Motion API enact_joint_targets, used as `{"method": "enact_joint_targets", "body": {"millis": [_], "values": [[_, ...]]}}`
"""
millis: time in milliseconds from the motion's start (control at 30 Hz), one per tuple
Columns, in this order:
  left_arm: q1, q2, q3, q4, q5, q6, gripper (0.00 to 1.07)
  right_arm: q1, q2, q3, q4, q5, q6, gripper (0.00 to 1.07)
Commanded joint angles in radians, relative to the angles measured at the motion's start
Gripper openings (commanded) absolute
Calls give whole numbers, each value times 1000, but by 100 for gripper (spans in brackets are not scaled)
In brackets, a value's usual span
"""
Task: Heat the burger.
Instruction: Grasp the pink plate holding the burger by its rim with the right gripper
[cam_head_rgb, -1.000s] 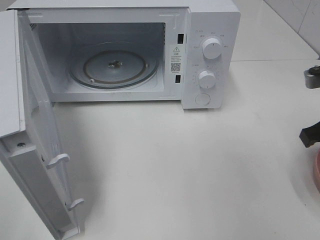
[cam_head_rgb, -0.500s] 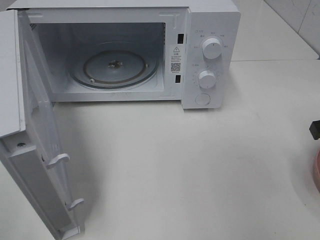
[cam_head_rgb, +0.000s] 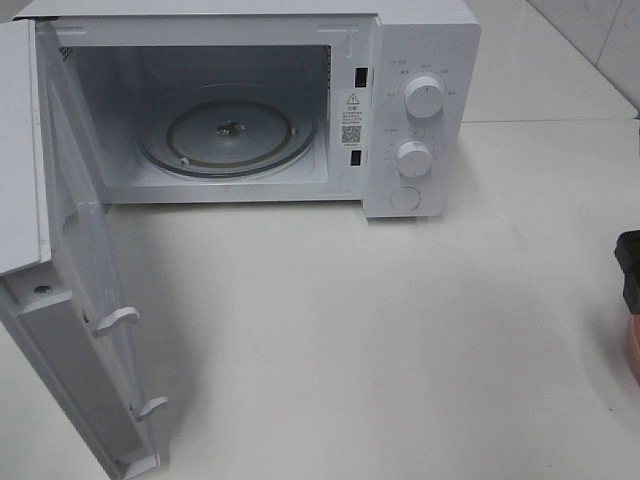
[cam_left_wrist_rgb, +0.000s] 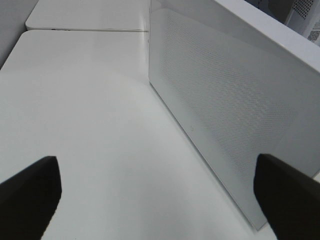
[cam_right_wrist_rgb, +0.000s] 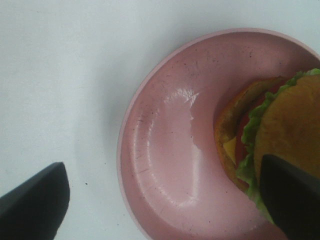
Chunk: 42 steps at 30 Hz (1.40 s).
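Note:
The burger (cam_right_wrist_rgb: 280, 135) sits loose on one side of the pink plate, so my right gripper needs to grab the plate by its bare rim (cam_right_wrist_rgb: 120, 165) next.
The burger (cam_right_wrist_rgb: 280, 135), with a golden-brown bun, green lettuce, red tomato and yellow cheese, lies on one side of a round pink plate (cam_right_wrist_rgb: 165, 150). My right gripper (cam_right_wrist_rgb: 161, 162) is open just above the plate. One finger (cam_right_wrist_rgb: 292, 200) is over the burger's edge and the other finger (cam_right_wrist_rgb: 35, 200) is outside the rim over the table. In the exterior high view only a dark part of the right gripper (cam_head_rgb: 630, 272) and a sliver of the plate (cam_head_rgb: 634, 345) show at the right edge. My left gripper (cam_left_wrist_rgb: 156, 160) is open and empty beside the microwave door (cam_left_wrist_rgb: 225, 115).
The white microwave (cam_head_rgb: 420, 110) stands at the back with its door (cam_head_rgb: 80, 300) swung wide open to the left. Its glass turntable (cam_head_rgb: 230, 135) holds nothing. Two knobs (cam_head_rgb: 424, 98) and a button sit on its right panel. The white table (cam_head_rgb: 380, 330) lies in front.
The right arm's parts at the right edge of the exterior high view have shifted lower, down to the plate. The microwave and its door have not moved.

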Motion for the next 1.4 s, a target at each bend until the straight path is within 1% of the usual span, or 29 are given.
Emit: {"method": "enact_joint_targets", "body": {"millis": [33, 67, 167, 367, 500, 600, 667, 767, 833, 1300, 1367, 1400], "values": [[-4, -21, 5, -5, -11, -3, 100, -8, 61, 23, -12, -27, 9, 96], [-4, -21, 5, -5, -11, -3, 100, -8, 89, 37, -12, -60, 9, 96], [-4, -21, 5, -5, -11, -3, 100, -8, 103, 42, -12, -75, 9, 96], [-4, -21, 5, -5, -11, -3, 100, -8, 199, 45, -19, -121, 9, 93], [-4, -21, 5, -5, -11, -3, 100, -8, 253, 45, -19, -131, 9, 88], [-4, -21, 5, -5, -11, -3, 100, -8, 260, 45, -19, -133, 9, 87], [-4, -21, 5, -5, -11, -3, 100, -8, 294, 45, -19, -137, 9, 82], [-4, -21, 5, -5, -11, -3, 100, -8, 301, 45, -19, -140, 9, 81], [-4, -21, 5, -5, -11, -3, 100, -25, 322, 45, -14, -160, 9, 78], [-4, -21, 5, -5, -11, -3, 100, -31, 362, 45, -9, -157, 14, 76], [-4, -21, 5, -5, -11, -3, 100, -31, 362, 45, -9, -150, 21, 74], [-4, -21, 5, -5, -11, -3, 100, -31, 362, 45, -8, -144, 37, 69]]}}
